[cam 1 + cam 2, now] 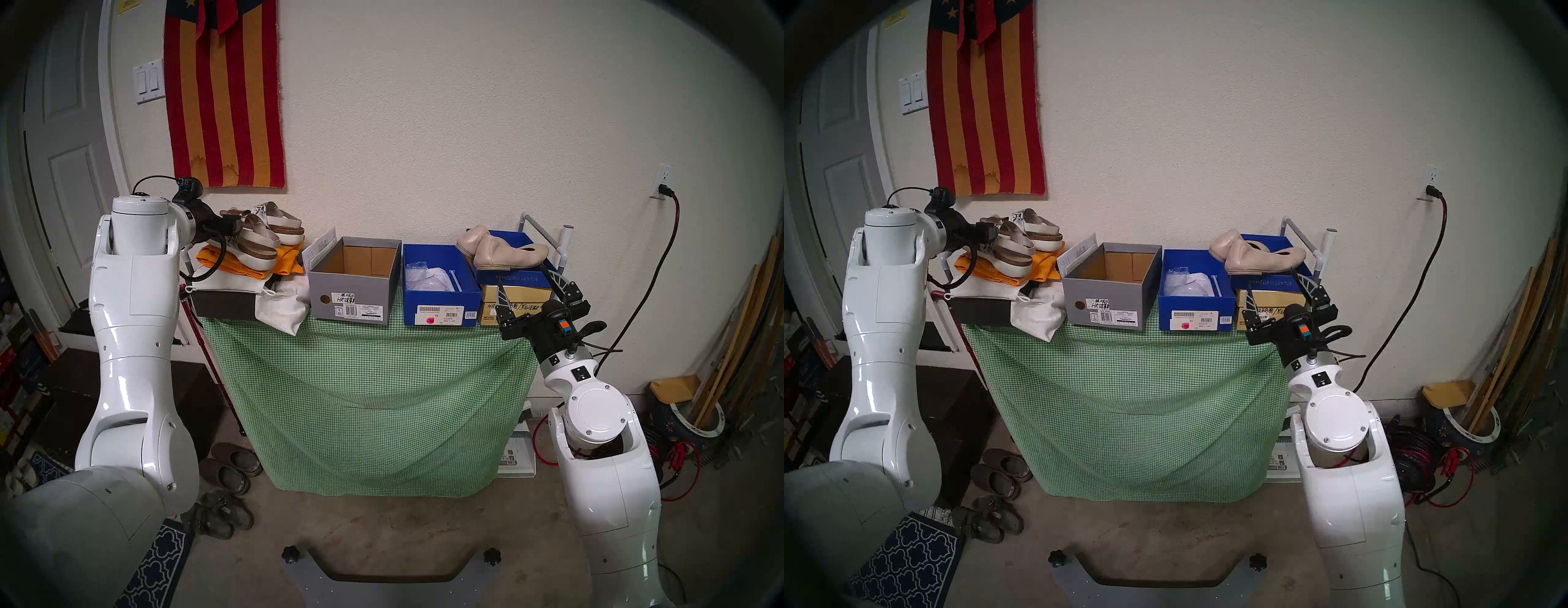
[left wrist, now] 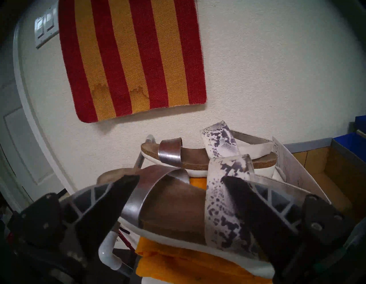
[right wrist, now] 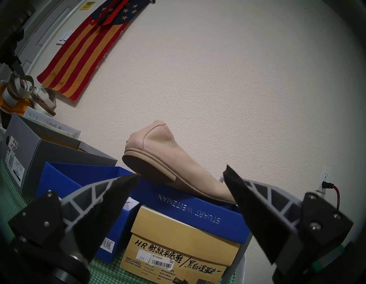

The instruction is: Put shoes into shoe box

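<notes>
The near sandal's raised snakeskin strap arches up over the sandal's wide, flat footbed (image 2: 177, 210). My left gripper needs to pinch the sandal by that strap next.
Two platform sandals with silver and snakeskin straps lie on an orange cloth at the table's left end, the near sandal (image 1: 250, 246) (image 2: 174, 208) in front of the far sandal (image 1: 282, 220) (image 2: 198, 158). My left gripper (image 1: 232, 231) (image 2: 180, 177) is open and straddles the near sandal's straps. Whether it touches them I cannot tell. Two beige flats (image 1: 507, 252) (image 3: 174, 158) rest on an upturned blue lid (image 3: 188, 206) at the right. My right gripper (image 1: 526, 280) (image 3: 182, 172) is open just in front of and below them, holding nothing. An empty grey shoe box (image 1: 352, 297) stands open mid-table.
A blue shoe box (image 1: 441, 303) with tissue paper stands beside the grey one. A tan box (image 3: 178, 248) supports the blue lid. White dust bags (image 1: 284, 305) and a dark box (image 1: 225, 303) lie under the sandals. Worn clogs (image 1: 231, 467) sit on the floor by the green-checked tablecloth (image 1: 369, 403).
</notes>
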Available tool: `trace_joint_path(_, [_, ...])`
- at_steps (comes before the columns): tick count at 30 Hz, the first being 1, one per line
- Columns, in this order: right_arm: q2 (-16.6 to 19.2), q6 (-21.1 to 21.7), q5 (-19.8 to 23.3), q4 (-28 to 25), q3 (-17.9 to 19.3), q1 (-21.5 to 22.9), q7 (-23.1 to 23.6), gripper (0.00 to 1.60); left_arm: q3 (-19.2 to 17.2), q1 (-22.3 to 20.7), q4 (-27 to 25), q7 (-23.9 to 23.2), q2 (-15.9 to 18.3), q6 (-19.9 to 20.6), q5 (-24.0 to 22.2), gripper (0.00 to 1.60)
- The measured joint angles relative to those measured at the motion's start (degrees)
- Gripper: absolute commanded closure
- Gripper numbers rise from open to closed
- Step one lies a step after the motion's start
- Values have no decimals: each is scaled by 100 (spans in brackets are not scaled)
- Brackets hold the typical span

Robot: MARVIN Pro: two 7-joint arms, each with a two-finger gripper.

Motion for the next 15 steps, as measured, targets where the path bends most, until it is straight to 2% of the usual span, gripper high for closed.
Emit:
trace_joint_path(8, [0,0,0,0,1,0,-1,0,121,-134,238,-418,133,219,-36,0])
trace_joint_path(15, [0,0,0,0,-1,0,-1,0,398,-13,-336,-742,104,437,-76,0])
